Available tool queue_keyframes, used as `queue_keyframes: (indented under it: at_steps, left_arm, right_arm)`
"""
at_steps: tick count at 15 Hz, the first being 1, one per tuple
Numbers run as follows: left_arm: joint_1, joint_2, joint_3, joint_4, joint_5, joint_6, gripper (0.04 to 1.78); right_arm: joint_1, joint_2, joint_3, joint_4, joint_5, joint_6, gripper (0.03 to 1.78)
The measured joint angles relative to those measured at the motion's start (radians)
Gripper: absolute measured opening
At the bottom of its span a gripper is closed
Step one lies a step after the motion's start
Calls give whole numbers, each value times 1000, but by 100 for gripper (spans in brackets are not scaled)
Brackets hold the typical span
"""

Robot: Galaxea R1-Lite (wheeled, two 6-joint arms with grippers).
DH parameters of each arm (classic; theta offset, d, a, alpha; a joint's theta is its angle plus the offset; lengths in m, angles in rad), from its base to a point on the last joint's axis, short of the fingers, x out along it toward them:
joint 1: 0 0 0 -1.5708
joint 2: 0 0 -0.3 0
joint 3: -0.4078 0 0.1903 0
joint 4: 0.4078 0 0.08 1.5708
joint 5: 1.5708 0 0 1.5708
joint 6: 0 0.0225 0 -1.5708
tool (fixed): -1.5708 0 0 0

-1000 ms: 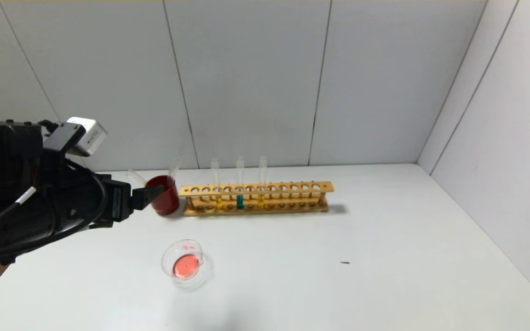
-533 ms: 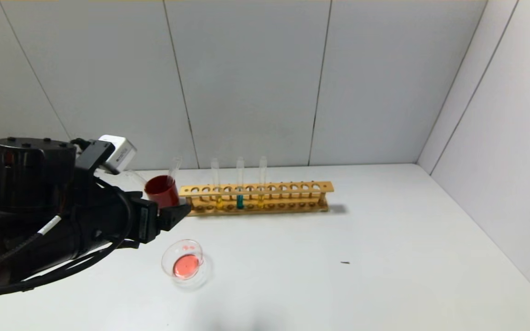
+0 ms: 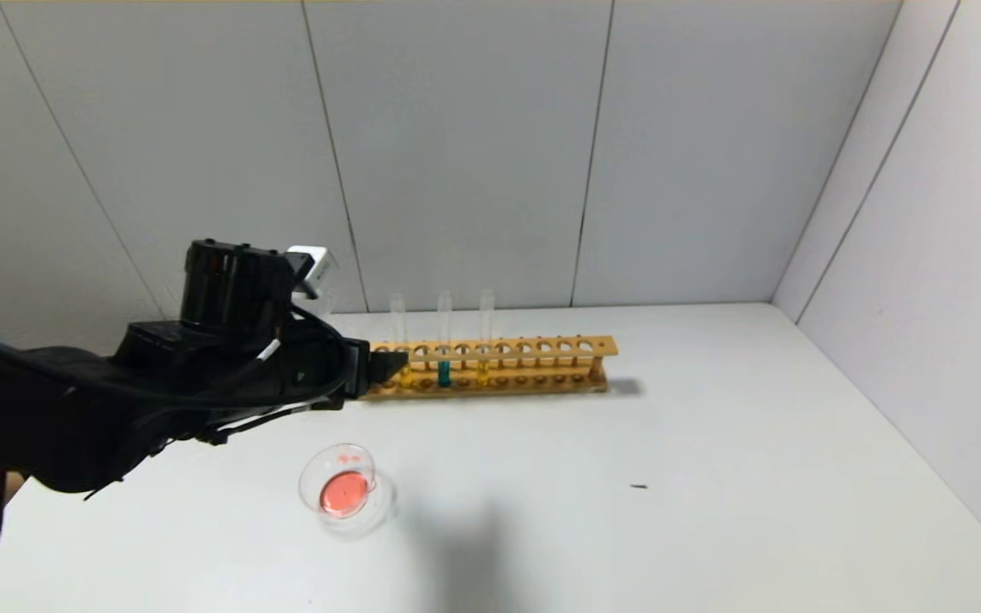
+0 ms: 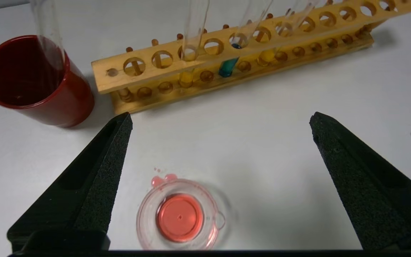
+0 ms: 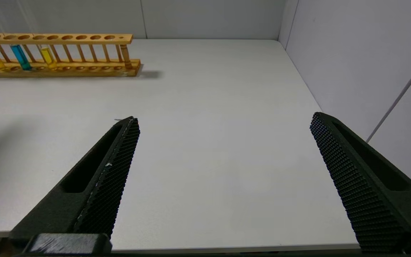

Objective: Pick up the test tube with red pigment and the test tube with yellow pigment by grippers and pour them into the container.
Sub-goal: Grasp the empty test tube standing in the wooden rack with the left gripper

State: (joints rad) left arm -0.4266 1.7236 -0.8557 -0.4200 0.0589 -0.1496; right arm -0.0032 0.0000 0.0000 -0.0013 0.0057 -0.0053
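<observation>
I need to pour the yellow test tube, so my left gripper should next pick it up by its bare upper part [image 3: 399, 315] [image 4: 196, 21], since the rack's wooden bars box in the rest.
The container [image 3: 344, 492], a low clear dish, holds red liquid at the front left; in the left wrist view the container [image 4: 178, 217] lies low between my fingers, with red drops beside it. Two yellow test tubes [image 4: 187, 76] [image 4: 268, 55] stand in the wooden rack [image 4: 227, 60], either side of a teal one [image 4: 228, 66]. No test tube with red pigment shows. My left gripper [image 3: 395, 363] [image 4: 220, 116] hangs open and empty just before the rack's left end. My right gripper [image 5: 225, 117] is open and empty above the table's near edge, outside the head view.
A dark red cup [image 4: 34, 78] stands left of the rack with a clear tube [image 4: 46, 28] leaning in it; my left arm hides it in the head view. Walls close the back and the right. A small dark speck [image 3: 639, 487] lies on the white table.
My left arm has swung right and forward, from beside the red cup to the rack's left end, and now covers the cup. The gripper stayed open. The dish and the rack have not moved.
</observation>
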Motion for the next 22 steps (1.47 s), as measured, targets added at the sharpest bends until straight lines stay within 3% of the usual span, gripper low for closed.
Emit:
queue_keyframes:
  at_steps: [14,22]
  left_arm:
    - [50,356,-357,-1,62,-58,175]
    - [58,406,-417,0,66,-51,175]
  right_arm:
    - [0,0,0,0,0,0,175]
    - [0,0,0,0,0,0,175]
